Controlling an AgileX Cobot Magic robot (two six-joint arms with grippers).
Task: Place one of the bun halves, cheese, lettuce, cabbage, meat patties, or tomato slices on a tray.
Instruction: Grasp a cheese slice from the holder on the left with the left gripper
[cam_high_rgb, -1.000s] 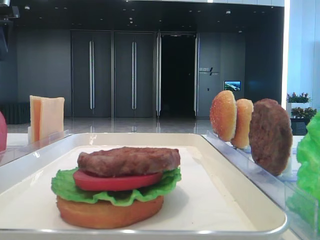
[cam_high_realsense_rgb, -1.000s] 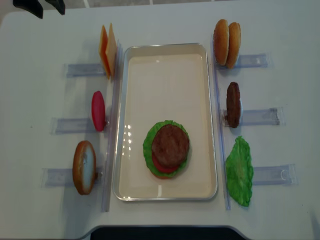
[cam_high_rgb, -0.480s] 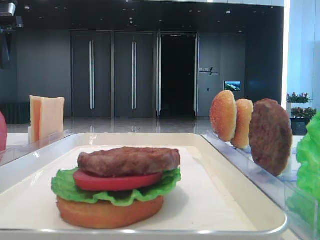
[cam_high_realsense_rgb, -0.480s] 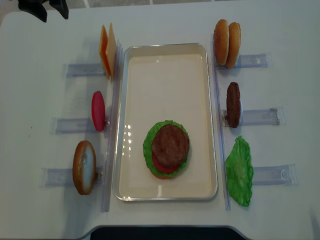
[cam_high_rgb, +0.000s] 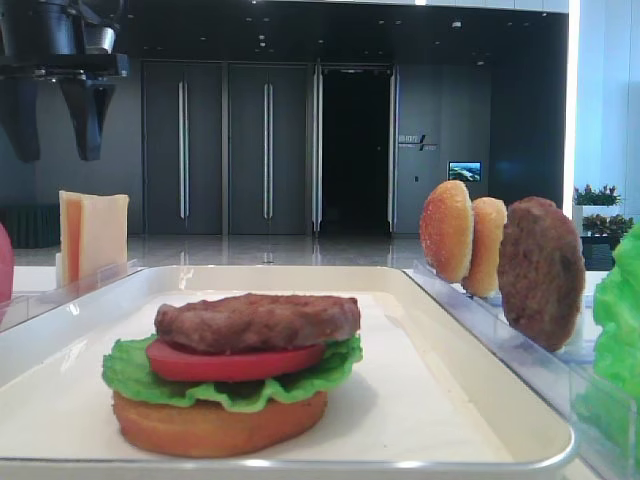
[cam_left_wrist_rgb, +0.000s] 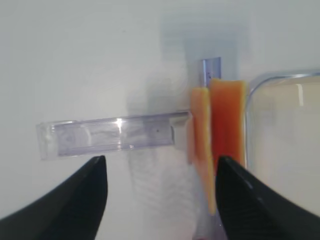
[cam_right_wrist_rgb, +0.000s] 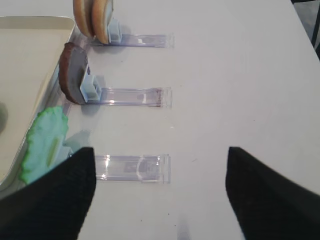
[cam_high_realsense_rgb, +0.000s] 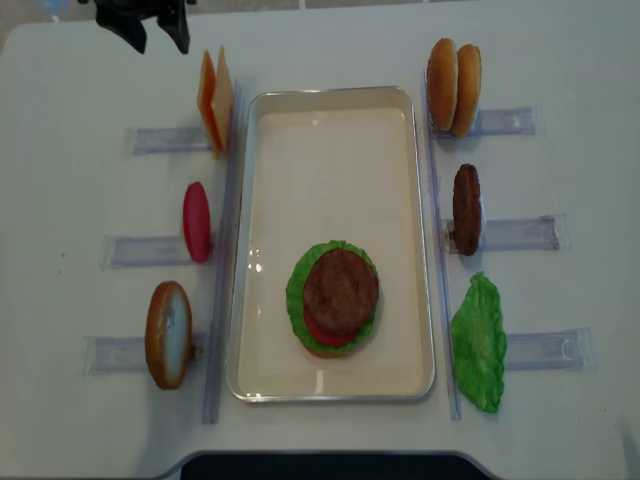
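The rack holds the bottom of the upright cheese slice, so the left gripper should next grab the slice by its exposed upper edge (cam_high_realsense_rgb: 223, 78).
The cream tray (cam_high_realsense_rgb: 330, 180) holds a stack: a meat patty (cam_high_realsense_rgb: 340, 290) on a tomato slice (cam_high_rgb: 230, 362), lettuce (cam_high_rgb: 130, 372) and a flat bun half (cam_high_rgb: 215, 425). Two cheese slices (cam_high_realsense_rgb: 216, 100) stand upright in a clear rack just left of the tray's far corner. My left gripper (cam_high_realsense_rgb: 157, 42) hangs open above the table, a little left of and behind the cheese (cam_left_wrist_rgb: 202, 150), with nothing between its fingers. My right gripper (cam_right_wrist_rgb: 160, 150) is open over bare table beside the lettuce rack (cam_right_wrist_rgb: 132, 167).
Racks on the left hold a tomato slice (cam_high_realsense_rgb: 196, 221) and a bun half (cam_high_realsense_rgb: 167, 333). On the right stand two bun halves (cam_high_realsense_rgb: 453, 87), a patty (cam_high_realsense_rgb: 466, 208) and a lettuce leaf (cam_high_realsense_rgb: 478, 343). A long clear strip (cam_high_realsense_rgb: 222, 260) runs along each side of the tray.
My left gripper has moved right along the table's far edge toward the cheese, still open. Nothing else has moved.
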